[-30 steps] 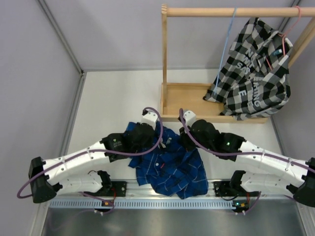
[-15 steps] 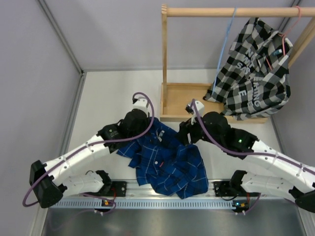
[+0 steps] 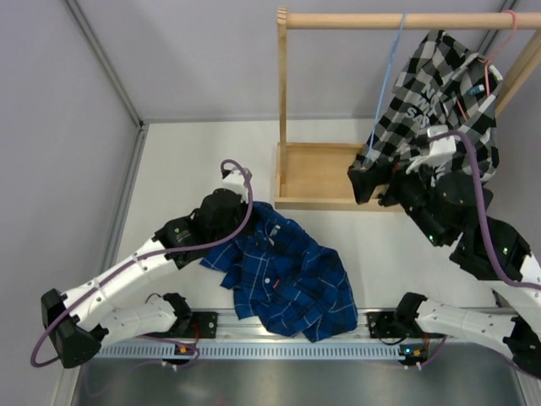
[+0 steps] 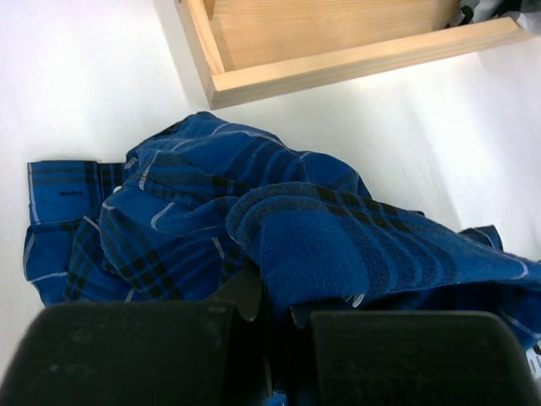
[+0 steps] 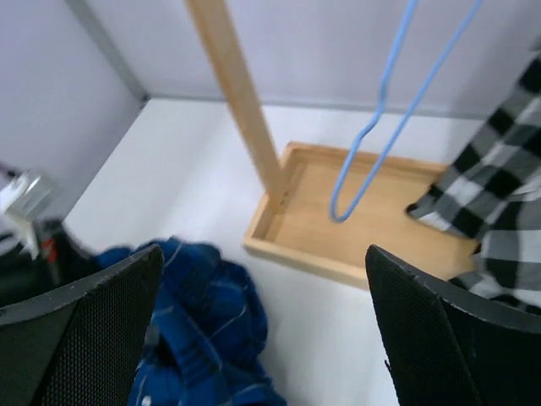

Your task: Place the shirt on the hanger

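My right gripper should next grab the light-blue hanger (image 3: pixel 385 85) by its near end corner (image 3: pixel 370 150), so that the hanger's far end stays free to go into the shirt.
The royal-blue checked shirt (image 3: pixel 287 283) lies crumpled on the white table between the arms. My left gripper (image 3: pixel 239 227) is at its far left edge, shut on a fold of the fabric (image 4: pixel 330 245); in the left wrist view the left gripper (image 4: pixel 283 309) has cloth bunched between its closed jaws. The light-blue hanger (image 3: pixel 385 85) hangs from the wooden rod (image 3: pixel 397 19), and in the right wrist view the hanger (image 5: pixel 380 127) dangles above the rack's base. My right gripper (image 3: pixel 379 188) is raised near the rack, wide open and holding nothing; in its wrist view the right gripper (image 5: pixel 264 254) looks down past the shirt (image 5: pixel 203 330).
The wooden rack has an upright post (image 3: pixel 282 85) and a tray-like base (image 3: pixel 317 173). A black-and-white checked shirt (image 3: pixel 439 118) hangs on a pink hanger (image 3: pixel 500 42) at the rod's right end, close to my right arm. Grey walls enclose the table.
My right gripper has opened, let go of the shirt and swung up and right toward the rack. My left gripper, still shut on the shirt, has drawn back and left a little.
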